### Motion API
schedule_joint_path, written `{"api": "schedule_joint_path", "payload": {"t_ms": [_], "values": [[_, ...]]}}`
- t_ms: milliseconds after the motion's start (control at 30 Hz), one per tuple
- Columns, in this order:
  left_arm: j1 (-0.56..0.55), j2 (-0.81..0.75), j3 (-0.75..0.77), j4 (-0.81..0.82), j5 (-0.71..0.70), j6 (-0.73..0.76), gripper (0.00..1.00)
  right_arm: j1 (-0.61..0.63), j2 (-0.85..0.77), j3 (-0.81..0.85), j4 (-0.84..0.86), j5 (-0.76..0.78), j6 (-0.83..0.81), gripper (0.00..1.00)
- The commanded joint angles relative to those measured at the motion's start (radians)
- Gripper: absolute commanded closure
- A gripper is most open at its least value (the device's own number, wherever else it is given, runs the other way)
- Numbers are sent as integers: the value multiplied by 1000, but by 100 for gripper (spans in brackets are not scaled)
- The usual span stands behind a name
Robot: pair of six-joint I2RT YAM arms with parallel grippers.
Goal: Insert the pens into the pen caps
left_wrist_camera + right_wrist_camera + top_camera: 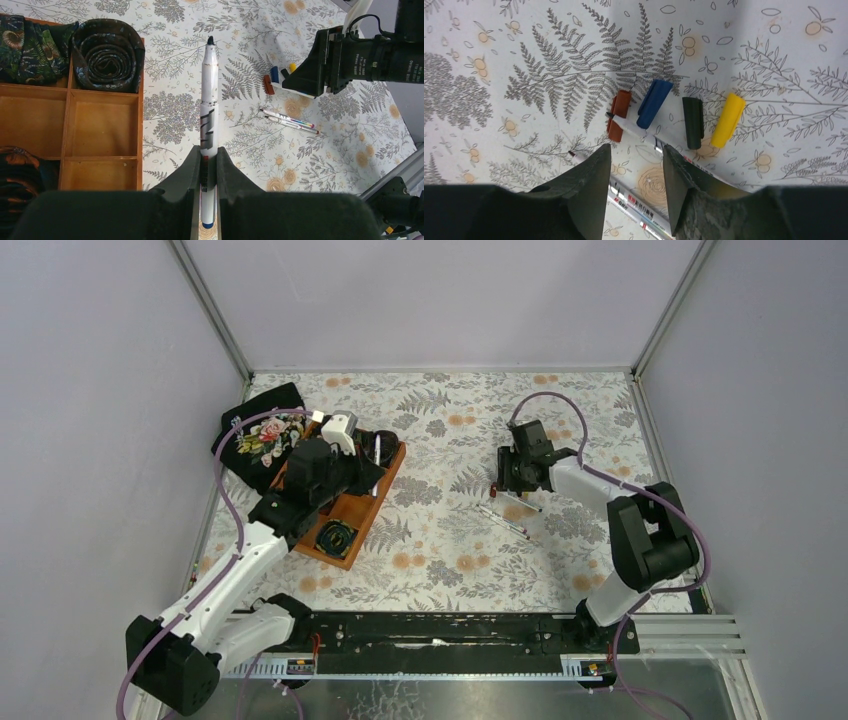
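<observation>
My right gripper takes hold of the blue cap across its long sides next, leaving the cap's open end free to insert the pen tip.
My left gripper (209, 152) is shut on a pen (209, 90), a white barrel with a black tip pointing away and a blue end between the fingers. My right gripper (636, 150) hangs open low over the table, with nothing between its fingers. Just beyond it lie the pen caps in a row: red (619, 115), blue (654, 102), black (693, 122) and yellow (727, 120). One uncapped pen (636, 131) lies with its tip beside the red cap. Two more pens (644, 207) lie side by side under the right gripper (520, 475).
A wooden compartment tray (102, 127) with rolled ties (107, 55) sits left of the held pen, under the left arm (300, 490). A black floral cloth (262, 435) lies at the back left. Enclosure walls surround the patterned table.
</observation>
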Motion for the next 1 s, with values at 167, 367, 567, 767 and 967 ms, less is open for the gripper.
{"api": "schedule_joint_path", "payload": {"t_ms": [167,367,567,767,967], "values": [[4,-8,-15,20,10,27,100,-11,77,54,43,-23,-77,46],[5,-1,-14,22,13,26,100,-11,60,19,28,-110,-67,47],[5,-8,-20,38,32,29,100,-12,14,-1,22,-109,-81,51],[5,-10,-21,35,22,29,100,-12,36,62,20,-22,-56,57],[5,-19,-21,30,-1,31,100,-11,120,115,20,80,-13,70]]}}
